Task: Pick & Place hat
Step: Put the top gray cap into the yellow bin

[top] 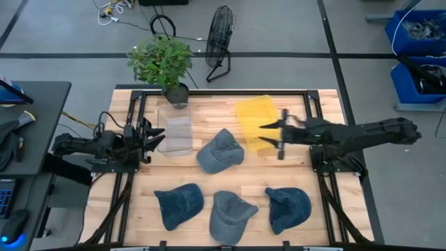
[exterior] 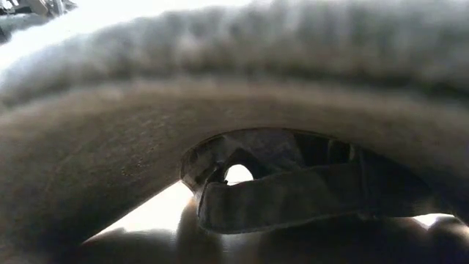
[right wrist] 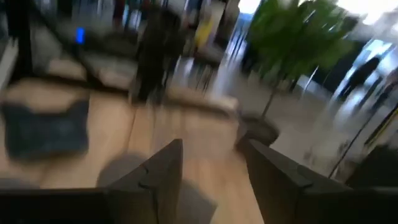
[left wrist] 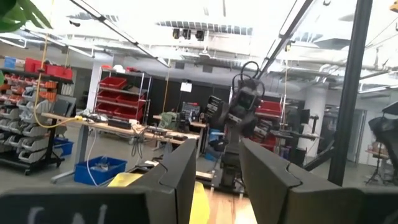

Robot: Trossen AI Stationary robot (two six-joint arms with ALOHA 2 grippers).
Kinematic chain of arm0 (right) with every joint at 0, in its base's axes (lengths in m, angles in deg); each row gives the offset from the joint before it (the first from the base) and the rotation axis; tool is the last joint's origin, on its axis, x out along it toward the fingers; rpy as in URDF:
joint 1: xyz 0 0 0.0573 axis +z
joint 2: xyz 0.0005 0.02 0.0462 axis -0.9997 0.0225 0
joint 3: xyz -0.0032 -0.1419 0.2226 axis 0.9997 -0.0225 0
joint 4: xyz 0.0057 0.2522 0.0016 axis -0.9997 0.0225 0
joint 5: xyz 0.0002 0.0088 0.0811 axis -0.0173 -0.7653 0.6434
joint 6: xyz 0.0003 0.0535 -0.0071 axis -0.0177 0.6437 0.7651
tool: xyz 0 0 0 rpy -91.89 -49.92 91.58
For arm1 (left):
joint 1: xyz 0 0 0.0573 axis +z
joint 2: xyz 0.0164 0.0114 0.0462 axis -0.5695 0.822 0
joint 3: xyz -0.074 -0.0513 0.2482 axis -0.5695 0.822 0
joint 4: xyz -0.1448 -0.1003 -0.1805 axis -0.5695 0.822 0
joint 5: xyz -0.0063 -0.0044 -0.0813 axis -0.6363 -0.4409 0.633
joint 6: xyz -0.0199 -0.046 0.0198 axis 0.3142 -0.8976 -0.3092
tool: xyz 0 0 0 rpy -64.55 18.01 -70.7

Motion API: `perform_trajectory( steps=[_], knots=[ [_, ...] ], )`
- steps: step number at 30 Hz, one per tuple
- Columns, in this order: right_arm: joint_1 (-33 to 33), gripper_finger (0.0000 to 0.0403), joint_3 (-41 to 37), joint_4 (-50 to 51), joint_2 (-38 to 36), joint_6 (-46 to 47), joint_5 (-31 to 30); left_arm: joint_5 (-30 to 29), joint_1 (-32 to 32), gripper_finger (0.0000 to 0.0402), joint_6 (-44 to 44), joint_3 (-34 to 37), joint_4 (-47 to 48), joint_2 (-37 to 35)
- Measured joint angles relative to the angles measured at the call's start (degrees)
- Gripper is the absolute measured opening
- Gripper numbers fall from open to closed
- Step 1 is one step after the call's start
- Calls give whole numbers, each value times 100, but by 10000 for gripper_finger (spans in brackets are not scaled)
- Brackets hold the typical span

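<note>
The middle cap should next be gripped with my right gripper by its top cloth (top: 226, 144), so that I can lift the cap into the yellow bin (top: 252, 115).
Four blue denim caps lie on the wooden table: one in the middle (top: 220, 150) and three along the near edge (top: 180, 204), (top: 231, 213), (top: 288, 206). The low view is filled by the underside of one cap (exterior: 293, 187)'s brim, brim toward the camera and strap at the far side. My right gripper (top: 268, 133) is open and hovers over the near part of the yellow bin (top: 252, 115), right of the middle cap; its wrist view (right wrist: 208, 168) is blurred and shows a cap (right wrist: 46, 127). My left gripper (top: 157, 137) waits open at the table's left side, beside the clear bin (top: 175, 134); its fingers (left wrist: 217, 168) stand apart.
A potted plant (top: 167, 63) stands at the far left corner of the table, behind the clear bin. A black fan (top: 219, 38) stands on the floor beyond the far edge. Bare wood shows between the middle cap and the near row.
</note>
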Motion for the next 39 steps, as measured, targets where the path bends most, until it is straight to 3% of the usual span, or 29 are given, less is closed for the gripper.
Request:
perform_trajectory(
  steps=[10, 17, 29, 32, 37, 39],
  knots=[
    [-310, 181, 1731, 1220, 3187, 239, 1341, -21, 0, 128, -4, -77, 38, -1],
    [-310, 181, 2384, 1303, 4554, 1181, 1409, -22, 0, 128, -66, -91, 312, -1],
    [-310, 173, 2512, 1349, 5491, 1312, 1069, -22, 0, 128, -66, -98, 445, -1],
    [-310, 137, 2512, 1377, 5520, 1291, 1001, -22, -1, 128, -66, -98, 447, -1],
    [-345, 22, 2512, 1391, 5505, 1298, 794, -22, 0, 128, -66, -98, 482, -1],
    [-351, 15, 2525, 1466, 5444, 1259, 790, -22, 0, 128, -66, -100, 552, -1]
  ],
)
